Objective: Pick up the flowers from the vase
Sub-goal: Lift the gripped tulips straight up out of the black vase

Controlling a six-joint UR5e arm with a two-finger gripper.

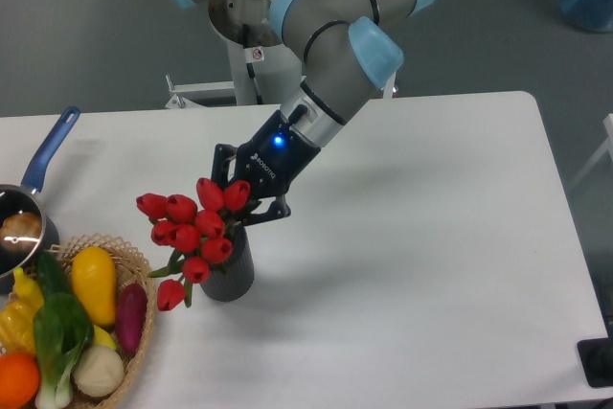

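I already hold the flowers [192, 232] with my gripper. Next I should lift the flowers up out of the dark grey vase [230, 270].
The flowers [192, 232], a bunch of red tulip buds with green stems and leaves, stand in the dark grey vase [230, 270] at the table's front left and lean to the left. My gripper [241, 200] reaches down from the upper right into the top of the bunch, just above the vase mouth. Its two black fingers [273, 210] are closed on the stems behind the upper buds, so it holds the flowers. The fingertips and the stems between them are hidden behind the buds.
A wicker basket [134, 261] with colourful vegetables sits at the front left corner, close to the vase. A blue-handled steel saucepan [48, 155] stands at the left edge. The arm's base [244, 55] is behind the table.
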